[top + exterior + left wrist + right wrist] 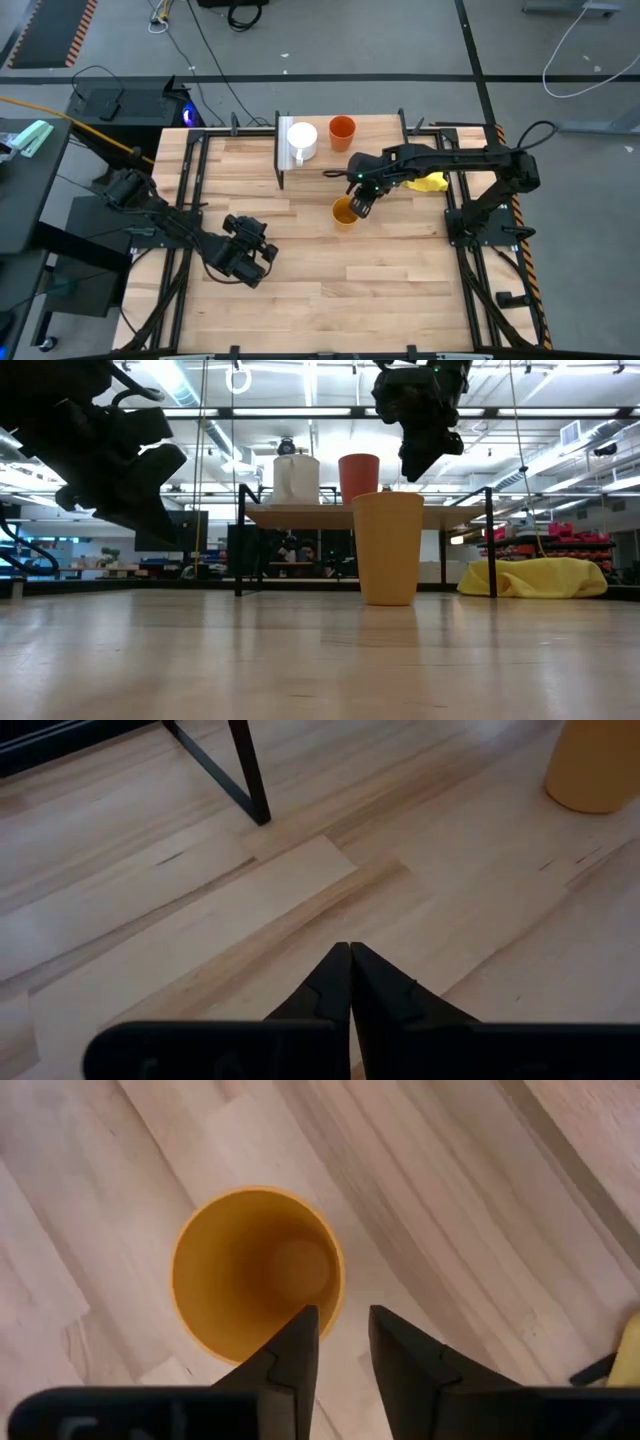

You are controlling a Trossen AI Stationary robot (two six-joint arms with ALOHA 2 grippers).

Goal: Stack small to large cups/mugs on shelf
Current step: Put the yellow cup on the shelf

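Note:
The yellow-orange cup has to go beside the orange-red cup (342,130) on the shelf. My right gripper should pick up the yellow-orange cup next by its rim (350,210).
A white mug (302,140) with a handle and an orange-red cup (342,130) stand upright on the shelf (375,132), a low wood board on black legs at the table's far side. The yellow-orange cup (344,212) stands upright on the tabletop in front of the shelf, mouth up (257,1270). My right gripper (343,1320) hangs open just above its rim, pointing steeply down, clear of the cup in the low view (418,468). My left gripper (350,952) is shut and empty over the table's near left part (262,260).
A crumpled yellow cloth (428,182) lies on the table to the right of the shelf, under my right arm. One black shelf leg (250,780) stands ahead of my left gripper. Bare tabletop (380,290) stretches across the near half.

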